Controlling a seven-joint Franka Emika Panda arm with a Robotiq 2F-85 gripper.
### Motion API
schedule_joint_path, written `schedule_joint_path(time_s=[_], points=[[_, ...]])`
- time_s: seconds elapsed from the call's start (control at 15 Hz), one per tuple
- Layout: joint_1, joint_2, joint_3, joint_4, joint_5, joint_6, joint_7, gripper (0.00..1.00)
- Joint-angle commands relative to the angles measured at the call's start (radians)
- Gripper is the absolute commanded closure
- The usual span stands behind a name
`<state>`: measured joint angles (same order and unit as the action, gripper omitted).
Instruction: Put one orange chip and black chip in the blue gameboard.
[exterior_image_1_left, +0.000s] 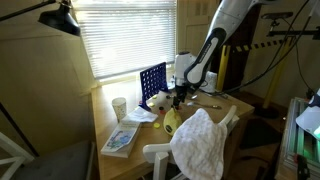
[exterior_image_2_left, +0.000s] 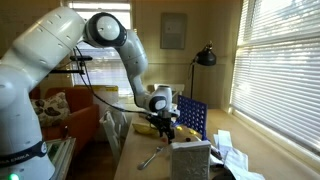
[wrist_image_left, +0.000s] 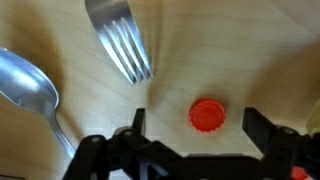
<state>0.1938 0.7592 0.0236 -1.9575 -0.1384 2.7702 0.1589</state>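
Note:
The orange chip (wrist_image_left: 208, 116) lies flat between my gripper's open fingers with both its sides free, so my gripper needs to close. Closing now would hold it.
A red chip (wrist_image_left: 208, 116) lies flat on the wooden table in the wrist view. My gripper (wrist_image_left: 197, 125) stands open over it, one finger (wrist_image_left: 138, 122) to its left and the other on its right, neither touching it. In both exterior views the gripper (exterior_image_1_left: 181, 93) (exterior_image_2_left: 163, 126) hangs low over the table, just beside the upright blue gameboard (exterior_image_1_left: 153, 83) (exterior_image_2_left: 192, 118). The black chip is out of the wrist view.
A fork (wrist_image_left: 120, 40) and a spoon (wrist_image_left: 30, 85) lie on the table close to the chip. A white cup (exterior_image_1_left: 119, 106), a booklet (exterior_image_1_left: 120, 138), a yellow object (exterior_image_1_left: 172, 122) and a white cloth (exterior_image_1_left: 200, 145) are nearby. A white box (exterior_image_2_left: 190, 158) stands in front.

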Motion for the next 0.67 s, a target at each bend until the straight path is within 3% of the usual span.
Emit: schedule_joint_path(time_s=[0.0, 0.27, 0.4, 0.6], points=[[-0.004, 0.016, 0.013, 0.026, 0.029, -0.029, -0.032, 0.00], [0.000, 0.016, 0.008, 0.027, 0.026, -0.036, -0.028, 0.00], [-0.001, 0.017, 0.009, 0.028, 0.027, -0.041, -0.029, 0.26], [0.000, 0.017, 0.009, 0.030, 0.026, -0.046, -0.028, 0.49]])
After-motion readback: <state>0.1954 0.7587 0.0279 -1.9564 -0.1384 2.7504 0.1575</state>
